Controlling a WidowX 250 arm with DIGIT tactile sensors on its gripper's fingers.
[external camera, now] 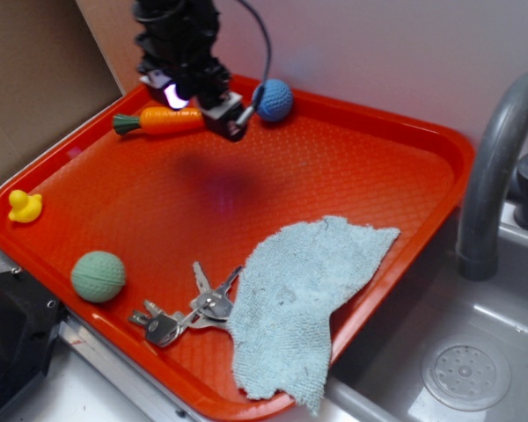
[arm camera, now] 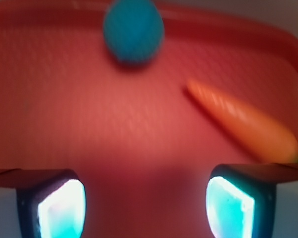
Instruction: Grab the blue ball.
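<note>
The blue ball is beyond both of my fingers, and red tray is below them. It isn't time to close yet: my gripper needs to move about 4 cm across toward the ball and come down about 1 cm first, then close on the ball.
The blue ball lies at the far edge of the red tray, against the rim. In the wrist view the blue ball is ahead at the top, blurred. My gripper hangs above the tray's far left part, just left of the ball and over the tip of a toy carrot. In the wrist view my gripper is open and empty, its two lit fingertips wide apart, with bare tray between them.
The carrot lies right of the gripper's line in the wrist view. A yellow duck, a pale green ball, keys and a light blue cloth lie on the tray. A sink with a grey faucet is at right.
</note>
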